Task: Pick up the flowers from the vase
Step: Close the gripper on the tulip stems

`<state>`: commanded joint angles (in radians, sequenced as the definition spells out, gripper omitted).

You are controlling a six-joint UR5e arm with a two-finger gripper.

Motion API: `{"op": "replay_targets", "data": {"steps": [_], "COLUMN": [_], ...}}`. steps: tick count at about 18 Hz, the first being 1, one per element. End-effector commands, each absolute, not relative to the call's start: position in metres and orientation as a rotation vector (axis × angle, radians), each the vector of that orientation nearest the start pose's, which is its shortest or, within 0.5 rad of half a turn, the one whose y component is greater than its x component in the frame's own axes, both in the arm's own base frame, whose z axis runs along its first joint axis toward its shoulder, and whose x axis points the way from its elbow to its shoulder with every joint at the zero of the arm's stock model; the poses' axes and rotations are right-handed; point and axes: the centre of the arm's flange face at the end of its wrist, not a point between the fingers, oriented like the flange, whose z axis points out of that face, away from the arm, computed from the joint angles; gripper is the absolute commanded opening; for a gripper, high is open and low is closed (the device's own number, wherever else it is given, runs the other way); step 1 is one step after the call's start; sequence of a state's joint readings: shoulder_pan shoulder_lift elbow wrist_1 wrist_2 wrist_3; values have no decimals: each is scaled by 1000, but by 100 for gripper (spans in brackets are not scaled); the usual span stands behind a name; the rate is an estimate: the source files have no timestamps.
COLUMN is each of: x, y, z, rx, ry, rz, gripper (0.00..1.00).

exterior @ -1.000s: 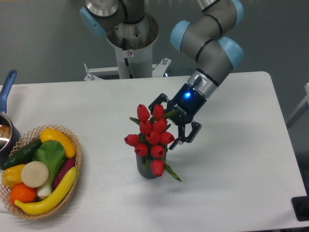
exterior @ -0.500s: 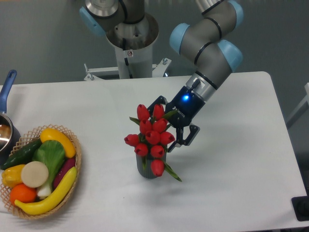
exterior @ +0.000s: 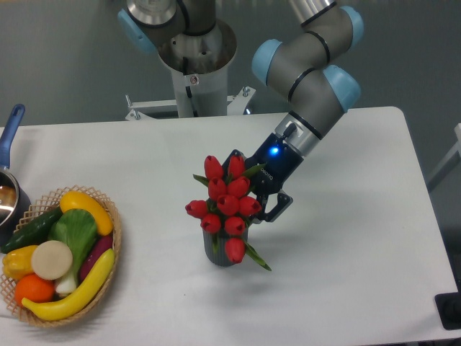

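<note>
The gripper picks up the flowers by their stems next, to lift the flowers (exterior: 227,205) out of the vase (exterior: 215,253).
The flowers (exterior: 227,205), a bunch of red tulip buds with green leaves, stand upright in the vase (exterior: 215,253), a small dark grey ribbed cylinder near the table's middle. One bud droops over the vase's front. My gripper (exterior: 245,187) comes in from the right at the height of the buds and is open. Its far finger (exterior: 234,156) shows behind the top buds and its near finger (exterior: 277,207) sits just right of the bunch. Whether the fingers touch the flowers I cannot tell.
A woven basket (exterior: 115,225) with a banana, an orange, a cucumber and other produce stands at the front left. A pot with a blue handle (exterior: 13,121) is at the left edge. The arm's base (exterior: 193,54) rises behind the table. A black object (exterior: 449,311) sits at the right corner.
My gripper has slid a little to the left, closer in around the tulip bunch. The flowers and the vase have not moved.
</note>
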<state>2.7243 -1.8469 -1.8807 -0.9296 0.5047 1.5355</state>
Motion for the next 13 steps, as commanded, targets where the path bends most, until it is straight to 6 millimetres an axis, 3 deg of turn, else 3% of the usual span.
{"op": "replay_targets", "data": {"steps": [6,13], "x": [-410,-413], "y": [422,419], "z": [313,324], "rx": [-2040,-2049], "ry": [415,359], "rz": [-224,-234], "gripper": [51,49]}}
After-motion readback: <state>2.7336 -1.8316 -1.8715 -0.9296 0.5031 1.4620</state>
